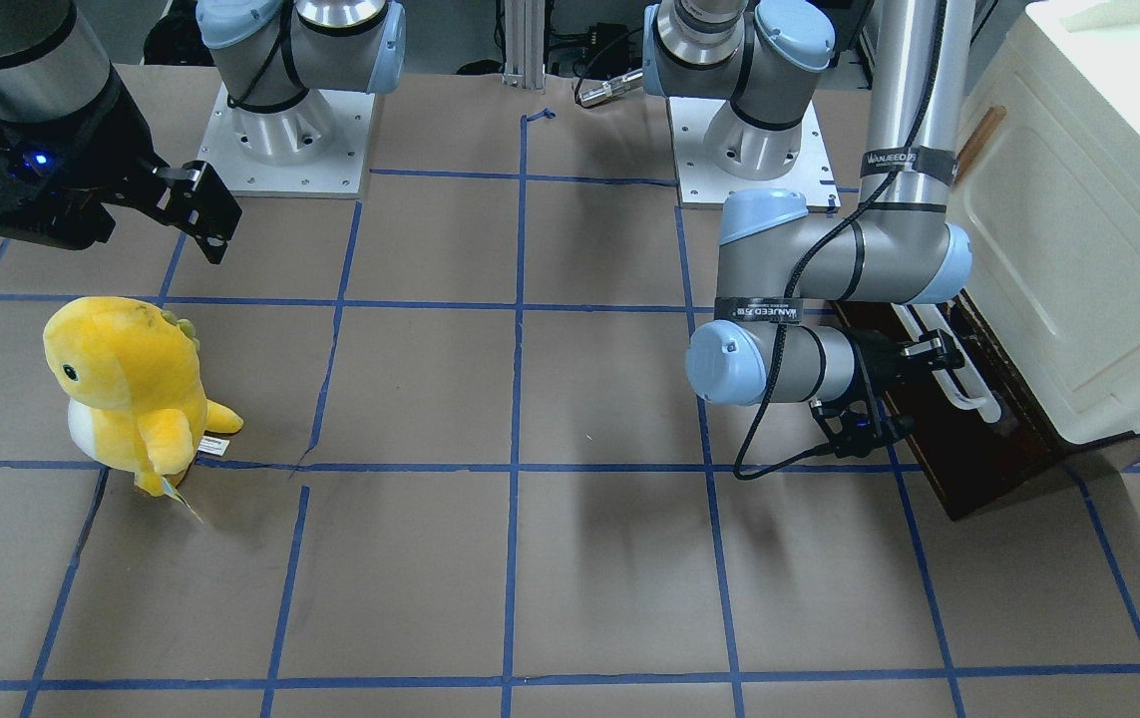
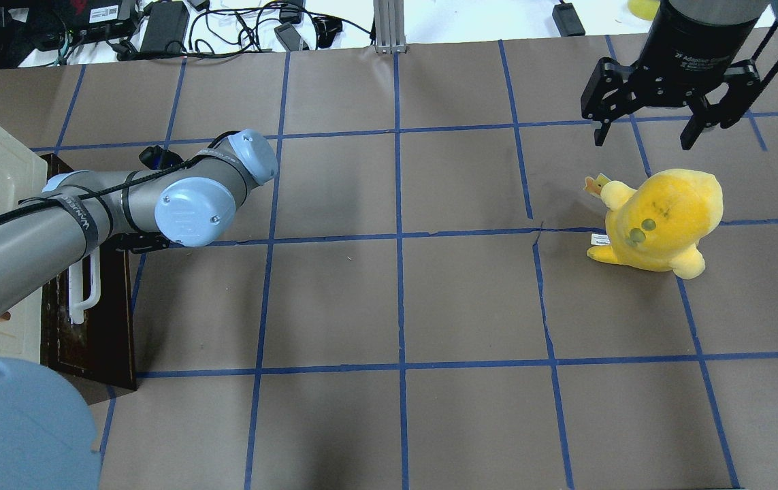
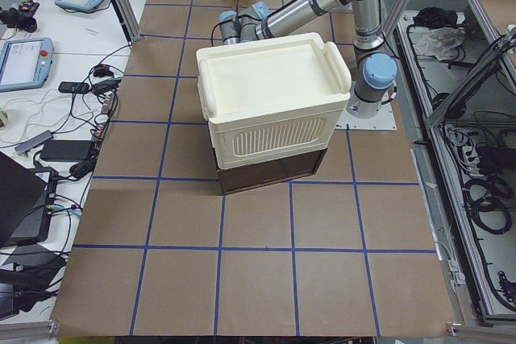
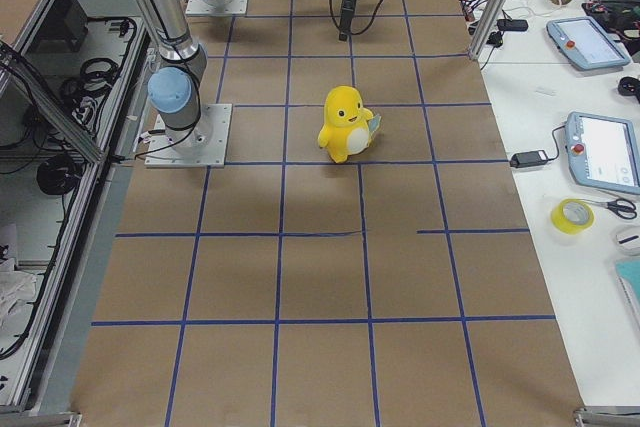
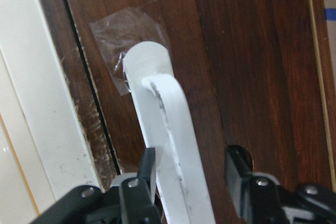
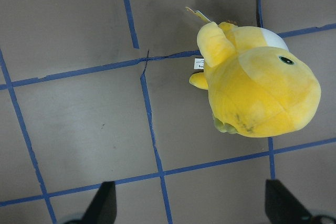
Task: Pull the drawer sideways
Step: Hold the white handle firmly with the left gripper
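Note:
My left gripper needs to pull the drawer (image 5: 262,66) sideways, so next it should grab the white handle by its long raised bar (image 5: 176,129).
The dark brown wooden drawer (image 1: 988,454) is shut under the cream-white cabinet (image 1: 1088,229), its front facing the table's middle. It also shows in the overhead view (image 2: 99,327). Its long white bar handle (image 5: 170,124) runs along the front (image 5: 252,61). My left gripper (image 5: 191,169) is open with one finger on each side of the handle. The left finger (image 5: 147,167) touches the bar and the right finger (image 5: 236,165) stands apart from it. My right gripper (image 2: 642,141) is open and empty, hovering above the table beyond a yellow plush toy.
A yellow plush toy (image 2: 661,218) stands on the brown paper-covered table on my right side, and it also shows in the right wrist view (image 6: 257,87). The cabinet has a small tan wooden handle (image 1: 980,135). Blue tape lines grid the table.

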Tool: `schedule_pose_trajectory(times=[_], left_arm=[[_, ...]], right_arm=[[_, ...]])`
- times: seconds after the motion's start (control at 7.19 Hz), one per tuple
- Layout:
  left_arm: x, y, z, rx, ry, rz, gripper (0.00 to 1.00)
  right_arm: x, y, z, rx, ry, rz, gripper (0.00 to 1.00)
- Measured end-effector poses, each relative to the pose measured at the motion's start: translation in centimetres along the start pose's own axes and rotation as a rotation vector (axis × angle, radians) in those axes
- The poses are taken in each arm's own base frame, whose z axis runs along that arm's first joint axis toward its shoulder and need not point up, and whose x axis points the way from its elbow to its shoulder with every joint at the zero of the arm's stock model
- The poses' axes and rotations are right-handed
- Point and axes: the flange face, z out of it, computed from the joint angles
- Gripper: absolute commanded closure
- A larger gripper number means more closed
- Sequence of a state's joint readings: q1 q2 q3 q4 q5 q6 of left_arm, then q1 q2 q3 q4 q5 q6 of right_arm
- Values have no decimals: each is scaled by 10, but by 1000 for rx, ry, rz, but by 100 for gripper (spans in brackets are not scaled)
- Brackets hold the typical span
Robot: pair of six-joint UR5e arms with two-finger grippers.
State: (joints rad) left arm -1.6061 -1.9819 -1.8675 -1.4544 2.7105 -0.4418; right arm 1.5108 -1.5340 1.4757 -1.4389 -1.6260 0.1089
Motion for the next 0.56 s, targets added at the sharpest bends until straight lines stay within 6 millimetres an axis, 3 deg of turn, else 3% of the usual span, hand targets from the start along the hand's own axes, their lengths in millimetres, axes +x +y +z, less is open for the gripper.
schedule_pose_trajectory(times=[0.42,0.56], left_arm=[[-1,0,0,1,1,-2,70],[0,-1,0,1,0,0,78]], right_arm=[[0,0,0,0,0,0,0],[0,0,0,0,0,0,0]])
